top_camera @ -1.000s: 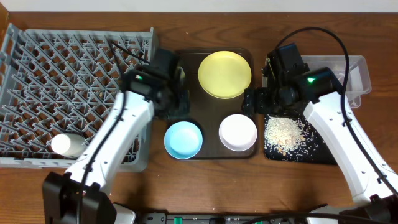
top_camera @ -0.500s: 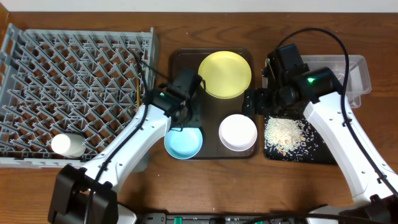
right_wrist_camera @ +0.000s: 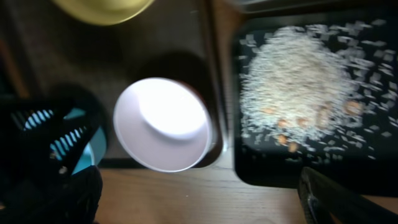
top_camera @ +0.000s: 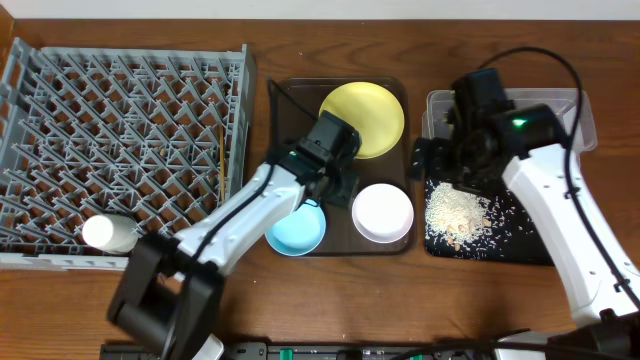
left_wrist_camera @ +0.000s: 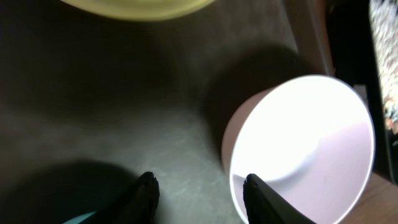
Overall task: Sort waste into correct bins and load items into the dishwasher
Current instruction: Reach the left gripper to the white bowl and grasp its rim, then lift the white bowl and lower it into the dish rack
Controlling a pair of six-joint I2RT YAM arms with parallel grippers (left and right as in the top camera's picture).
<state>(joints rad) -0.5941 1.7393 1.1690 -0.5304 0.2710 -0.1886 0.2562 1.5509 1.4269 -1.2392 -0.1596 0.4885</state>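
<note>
The left gripper pinches the white bowl's rim nearest the light-blue bowl next, which leaves the white bowl's opposite side free to load.
My left gripper hangs low over the brown serving tray, between the light-blue bowl and the white bowl. It is open and holds nothing; its right finger overlaps the white bowl's rim. The yellow plate lies at the tray's back. My right gripper is wide open and empty above the table, near the black tray with rice crumbs. The dish rack holds a white cup and a chopstick.
The clear tub stands behind the black tray at the right. In the right wrist view the white bowl sits left of the rice crumbs, with the blue bowl partly behind the left arm.
My left arm has swung right from the rack's edge to the brown tray, jaws spreading wider. A chopstick now lies in the rack. My right arm has shifted slightly right.
</note>
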